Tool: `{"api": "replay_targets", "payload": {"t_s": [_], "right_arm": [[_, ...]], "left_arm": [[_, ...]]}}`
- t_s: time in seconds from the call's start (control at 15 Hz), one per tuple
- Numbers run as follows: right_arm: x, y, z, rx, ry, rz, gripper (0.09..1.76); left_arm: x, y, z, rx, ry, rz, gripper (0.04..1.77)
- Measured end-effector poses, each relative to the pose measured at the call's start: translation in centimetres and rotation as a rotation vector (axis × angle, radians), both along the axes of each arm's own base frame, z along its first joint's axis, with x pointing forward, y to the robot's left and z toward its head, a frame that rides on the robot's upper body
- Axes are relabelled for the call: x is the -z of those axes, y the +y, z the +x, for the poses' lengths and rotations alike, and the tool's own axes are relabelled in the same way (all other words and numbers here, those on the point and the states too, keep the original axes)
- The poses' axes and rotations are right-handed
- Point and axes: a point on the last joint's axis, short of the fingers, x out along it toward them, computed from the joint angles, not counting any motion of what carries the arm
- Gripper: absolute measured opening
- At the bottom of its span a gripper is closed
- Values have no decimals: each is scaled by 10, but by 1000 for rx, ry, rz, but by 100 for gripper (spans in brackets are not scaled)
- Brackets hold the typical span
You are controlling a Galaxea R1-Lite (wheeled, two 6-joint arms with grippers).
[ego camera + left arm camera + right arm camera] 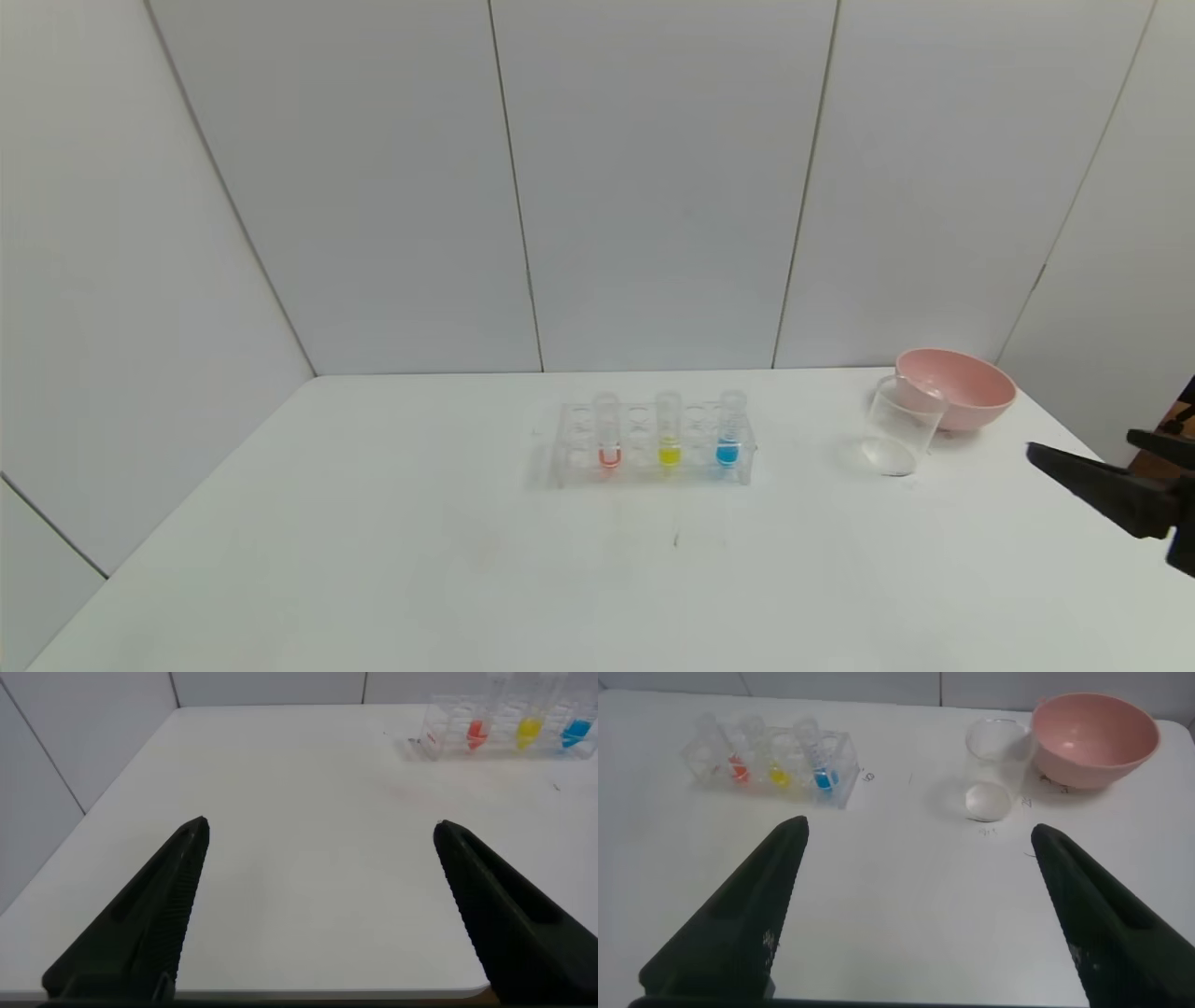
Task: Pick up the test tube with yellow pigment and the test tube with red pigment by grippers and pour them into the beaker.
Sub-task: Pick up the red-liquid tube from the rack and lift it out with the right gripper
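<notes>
Next, my right gripper will take hold of the red test tube by its upper end to pour, since the rack point(638, 467) encloses its lower part.
The test tube with red pigment point(609, 437) and the test tube with yellow pigment point(668, 434) stand upright in a clear rack point(638, 467) at the table's middle. The empty beaker point(904, 425) stands to the right, beside a pink bowl. My right gripper point(1078, 442) is open and empty at the table's right edge, apart from the beaker. In the right wrist view the gripper point(920, 829) faces the red tube point(738, 768), the yellow tube point(778, 775) and the beaker point(994, 770). My left gripper point(322, 826) is open and empty over the table's near left part, far from the red tube point(476, 733) and yellow tube point(529, 730).
A tube with blue liquid point(729, 439) stands in the rack's right end. The pink bowl point(962, 385) sits at the back right, just behind the beaker. White wall panels close the back and sides. The left gripper is out of the head view.
</notes>
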Motion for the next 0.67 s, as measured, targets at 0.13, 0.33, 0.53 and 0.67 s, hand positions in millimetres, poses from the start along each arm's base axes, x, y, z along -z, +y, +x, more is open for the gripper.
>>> {"api": "replay_targets", "payload": {"t_s": [0.13, 0.33, 0.53, 0.67], "right_arm": [[2, 20, 13, -24, 49, -38, 171], [8, 59, 21, -54, 97, -73, 171], [16, 103, 26, -95, 137, -75, 171], [17, 130, 35, -107, 156, -54, 171]], "left_arm": [[0, 0, 0, 0, 0, 0, 172], [0, 0, 0, 0, 0, 0, 172], [0, 0, 0, 0, 0, 0, 172], [0, 0, 0, 0, 0, 0, 172]]}}
